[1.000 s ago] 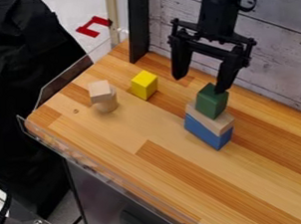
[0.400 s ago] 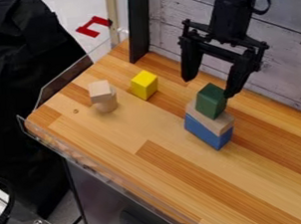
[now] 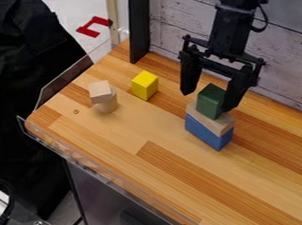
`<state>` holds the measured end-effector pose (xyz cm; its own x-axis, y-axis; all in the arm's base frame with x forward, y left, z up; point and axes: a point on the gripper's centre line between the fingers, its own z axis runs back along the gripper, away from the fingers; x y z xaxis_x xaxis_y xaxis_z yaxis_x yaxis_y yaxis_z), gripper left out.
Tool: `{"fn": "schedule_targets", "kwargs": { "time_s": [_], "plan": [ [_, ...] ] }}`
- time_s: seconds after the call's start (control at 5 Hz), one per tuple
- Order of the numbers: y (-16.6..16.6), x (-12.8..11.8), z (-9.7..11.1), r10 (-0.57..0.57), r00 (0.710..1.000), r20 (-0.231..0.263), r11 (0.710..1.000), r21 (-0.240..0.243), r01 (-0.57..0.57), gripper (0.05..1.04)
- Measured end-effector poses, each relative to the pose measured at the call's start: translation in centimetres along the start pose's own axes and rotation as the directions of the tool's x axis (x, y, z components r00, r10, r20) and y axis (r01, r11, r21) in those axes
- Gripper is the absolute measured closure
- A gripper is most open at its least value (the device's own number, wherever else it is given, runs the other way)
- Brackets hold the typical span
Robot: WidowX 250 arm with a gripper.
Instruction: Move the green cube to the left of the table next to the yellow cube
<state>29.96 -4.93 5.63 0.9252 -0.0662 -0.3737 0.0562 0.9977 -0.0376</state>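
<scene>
Next, my gripper picks up the green cube [image 3: 211,101] by its opposite sides to set it down beside the yellow cube.
My gripper [image 3: 207,100] is open over the stack at the right centre, pointing down. One finger hangs left of the green cube [image 3: 211,101], with a gap between them; the other overlaps the cube's right side in the view, and whether it touches cannot be told. The green cube rests on a natural wood block [image 3: 220,125], which lies on a blue block [image 3: 208,133]. The yellow cube [image 3: 145,85] stands apart on the table [image 3: 129,136], farther to the left and back.
Left of the yellow cube, a pale wooden cube [image 3: 101,91] sits on a wooden cylinder [image 3: 107,105]. A plank wall [image 3: 283,26] and a black post [image 3: 139,25] bound the back. A clear rim [image 3: 64,82] edges the left side.
The gripper first shifted right, then came lower and slightly left, so its right finger is now beside the green cube. The blocks have stayed where they were.
</scene>
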Motion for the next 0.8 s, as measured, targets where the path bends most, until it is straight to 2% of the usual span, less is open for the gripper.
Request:
{"fn": "schedule_targets", "kwargs": {
  "time_s": [0.2, 0.4, 0.6, 0.8],
  "plan": [
    [0.0, 0.1, -0.4, -0.004, 1.000, -0.011, 1.000, 0.001, 0.004, 0.083],
    [0.2, 0.5, -1.5, 0.006, 0.999, -0.040, 1.000, 0.001, -0.006, 0.130],
    [0.2, 0.7, -1.7, 0.017, 0.999, -0.033, 1.000, -0.001, -0.017, 0.276],
    [0.3, 0.8, -1.7, 0.027, 0.999, -0.025, 1.000, 0.007, -0.027, 0.507]
  ]
}}
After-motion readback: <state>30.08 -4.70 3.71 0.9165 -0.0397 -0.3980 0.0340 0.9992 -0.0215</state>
